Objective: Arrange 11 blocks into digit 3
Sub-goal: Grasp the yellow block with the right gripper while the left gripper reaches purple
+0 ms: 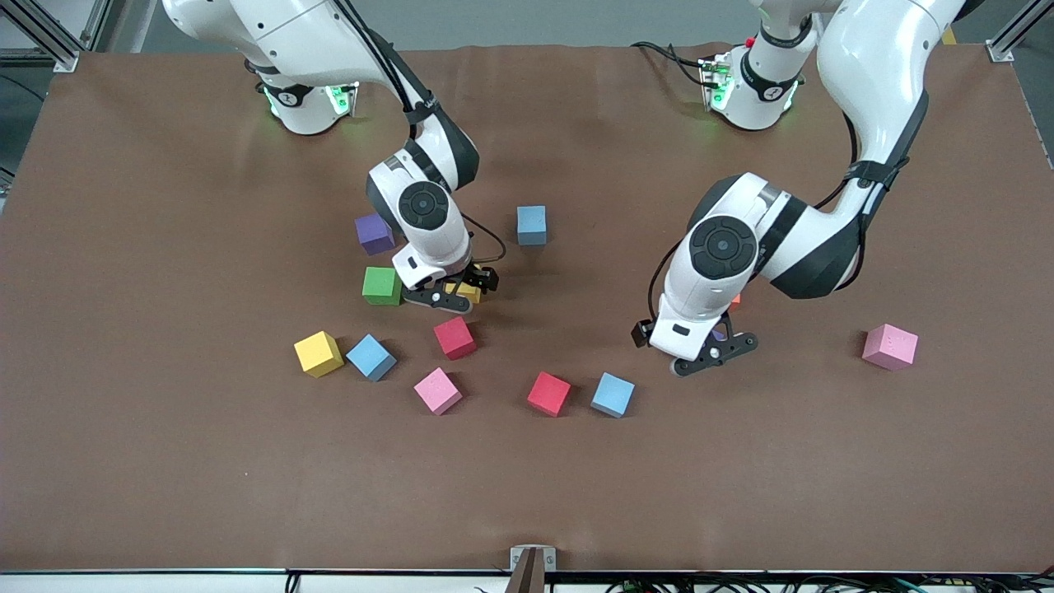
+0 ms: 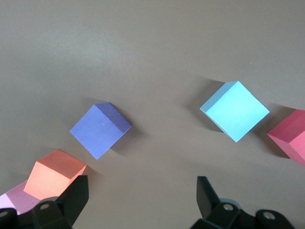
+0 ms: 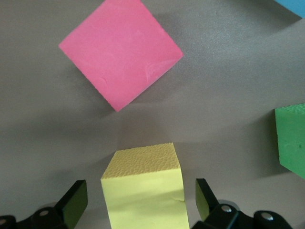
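In the right wrist view my right gripper's fingers stand on either side of the yellow block, so it is time to close now, which would catch it.
The blocks lie scattered and apart on the brown table (image 1: 165, 461); no digit 3 is in view. My right gripper (image 1: 454, 294) (image 3: 141, 200) is low and open around a yellow block (image 1: 470, 290) (image 3: 143, 191), with a gap at each finger. Just nearer the camera is a red block (image 1: 454, 338) (image 3: 121, 52). My left gripper (image 1: 715, 352) (image 2: 143, 195) hangs open over bare table. Beside it are a purple block (image 2: 100, 130) and an orange block (image 2: 55, 174), both mostly hidden under the arm in the front view.
A green cube (image 1: 382, 285) (image 3: 290, 138) sits close beside the right gripper. Around it lie purple (image 1: 375, 233), blue (image 1: 531, 225), yellow (image 1: 318, 353), blue (image 1: 370, 357) and pink (image 1: 437, 390) blocks. Red (image 1: 549, 393) and blue (image 1: 613, 394) blocks lie mid-table, a pale pink one (image 1: 889, 346) toward the left arm's end.
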`<state>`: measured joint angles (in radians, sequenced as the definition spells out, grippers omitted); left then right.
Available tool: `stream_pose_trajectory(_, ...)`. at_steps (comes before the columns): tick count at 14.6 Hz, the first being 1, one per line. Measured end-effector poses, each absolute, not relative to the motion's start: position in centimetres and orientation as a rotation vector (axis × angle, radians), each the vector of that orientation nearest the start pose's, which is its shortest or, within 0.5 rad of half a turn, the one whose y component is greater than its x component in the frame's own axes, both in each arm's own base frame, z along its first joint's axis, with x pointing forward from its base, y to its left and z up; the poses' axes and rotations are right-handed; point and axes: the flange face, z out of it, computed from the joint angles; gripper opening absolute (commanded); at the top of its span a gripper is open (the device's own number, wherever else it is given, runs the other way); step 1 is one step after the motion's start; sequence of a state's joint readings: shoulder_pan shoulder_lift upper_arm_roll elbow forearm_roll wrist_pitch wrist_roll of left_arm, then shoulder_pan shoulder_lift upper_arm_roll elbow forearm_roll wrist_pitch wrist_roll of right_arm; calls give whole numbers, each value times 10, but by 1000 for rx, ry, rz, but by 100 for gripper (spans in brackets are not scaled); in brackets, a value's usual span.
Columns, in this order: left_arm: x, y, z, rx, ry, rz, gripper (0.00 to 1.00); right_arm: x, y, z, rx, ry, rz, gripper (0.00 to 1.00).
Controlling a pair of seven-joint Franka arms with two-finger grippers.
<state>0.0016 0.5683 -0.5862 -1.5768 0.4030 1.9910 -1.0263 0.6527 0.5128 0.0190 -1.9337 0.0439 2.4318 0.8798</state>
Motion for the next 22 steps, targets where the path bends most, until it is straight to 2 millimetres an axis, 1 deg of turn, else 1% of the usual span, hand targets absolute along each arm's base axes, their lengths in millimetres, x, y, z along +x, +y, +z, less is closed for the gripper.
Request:
stream_pose_trajectory(1,609,-305,346,-3024,-507,-13,100,488,386,217,-3102,382,59,96)
stream_pose_trajectory(2,609,-305,346,-3022,-508,-11,100,488,386,215,-3104,383,61,90)
stream_pose_trajectory(4,610,-301,346,-3017,-514,-6,100,487,385,214,-3105,387,63,70)
stream_pose_trajectory(7,613,-293,345,-3011,-533,-1,100,487,385,212,-3103,427,67,28)
stream_pose_trajectory(9,616,-288,345,-3008,-546,1,100,487,385,214,-3095,472,64,5)
stream_pose_trajectory(10,616,-286,345,-3006,-551,2,100,487,385,214,-3092,495,64,2)
stream_pose_trajectory(12,616,-285,343,-3002,-554,8,100,487,385,215,-3078,572,63,2)
stream_pose_trajectory(13,614,-285,341,-2997,-562,14,100,488,385,216,-3063,652,62,2)
stream_pose_trajectory(15,610,-284,333,-2973,-622,32,100,489,383,216,-3011,873,59,0)
stream_pose_trajectory(17,606,-282,323,-2940,-710,52,100,492,380,217,-2936,1108,55,0)
stream_pose_trajectory(19,603,-280,313,-2896,-824,69,100,491,377,222,-2859,1293,51,0)
stream_pose_trajectory(21,606,-272,305,-2850,-960,76,100,483,371,230,-2789,1443,51,0)
stream_pose_trajectory(22,611,-264,300,-2833,-1034,76,100,477,367,234,-2758,1511,54,0)
